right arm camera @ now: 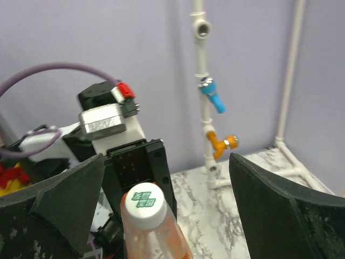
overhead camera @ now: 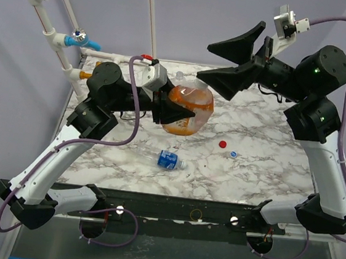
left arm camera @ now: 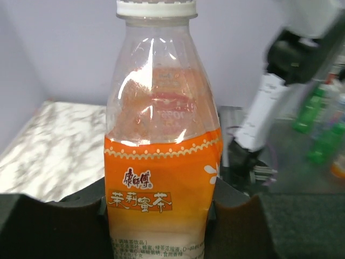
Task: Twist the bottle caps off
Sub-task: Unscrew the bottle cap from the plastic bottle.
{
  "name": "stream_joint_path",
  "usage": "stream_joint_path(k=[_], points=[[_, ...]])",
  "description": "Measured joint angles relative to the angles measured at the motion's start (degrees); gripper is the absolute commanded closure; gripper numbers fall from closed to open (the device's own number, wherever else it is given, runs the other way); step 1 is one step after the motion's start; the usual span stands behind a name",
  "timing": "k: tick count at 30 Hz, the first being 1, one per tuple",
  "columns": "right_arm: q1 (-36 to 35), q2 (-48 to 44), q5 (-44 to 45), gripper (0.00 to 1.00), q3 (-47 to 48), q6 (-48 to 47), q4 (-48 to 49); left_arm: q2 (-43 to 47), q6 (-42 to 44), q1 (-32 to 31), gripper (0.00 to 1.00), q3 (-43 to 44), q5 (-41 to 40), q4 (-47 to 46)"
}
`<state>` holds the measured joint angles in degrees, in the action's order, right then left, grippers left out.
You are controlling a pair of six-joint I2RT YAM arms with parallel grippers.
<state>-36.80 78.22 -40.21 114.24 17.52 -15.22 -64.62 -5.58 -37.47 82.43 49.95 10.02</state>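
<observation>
The white cap needs to be unscrewed, so my right gripper will grab it by its sides next while my left gripper holds the orange label.
My left gripper is shut on the squat orange bottle and holds it upright above the marble table. In the left wrist view the fingers clamp the bottle's orange label. Its white cap is on. My right gripper is wide open, raised just right of the bottle. In the right wrist view its gripper has the white cap between and below the fingers, not touching. A blue-labelled bottle lies capless on the table. A red cap and a blue-and-white cap lie loose.
A white pipe frame with a blue valve stands at the back left, also in the right wrist view with an orange fitting. Green bottles stand off the table, blurred.
</observation>
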Motion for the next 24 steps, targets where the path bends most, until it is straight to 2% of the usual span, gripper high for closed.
stream_joint_path(k=[4, 8, 11, 13, 17, 21, 24], points=[[-1.0, 0.8, 9.3, 0.05, 1.0, -1.4, -3.2, -0.2, 3.4, 0.0, 1.0, -1.0, -12.8, 0.2], [-4.4, 4.3, 18.9, 0.15, 4.9, -3.6, -7.4, -0.6, 5.7, 0.0, 1.0, -1.2, -22.1, 0.3], [-5.8, 6.4, 24.0, 0.21, 5.8, -4.5, -8.8, -0.9, 6.3, 0.0, 1.0, -1.2, -24.9, 0.3], [-6.2, 7.1, 26.1, 0.28, 5.3, -4.8, -9.0, -1.2, 6.5, 0.0, 1.0, -1.2, -26.0, 0.3], [-6.4, 7.3, 28.8, 0.48, 4.4, -5.2, -9.0, -1.3, 6.8, 0.0, 1.0, -1.2, -27.2, 0.4], [-6.6, 7.1, 29.6, 0.69, 3.7, -5.1, -8.2, -1.3, 6.8, 0.0, 1.0, -1.4, -27.9, 0.4], [-6.9, 7.0, 29.6, 0.8, 3.5, -5.2, -8.0, -1.3, 6.8, 0.0, 1.0, -1.6, -28.3, 0.4]])
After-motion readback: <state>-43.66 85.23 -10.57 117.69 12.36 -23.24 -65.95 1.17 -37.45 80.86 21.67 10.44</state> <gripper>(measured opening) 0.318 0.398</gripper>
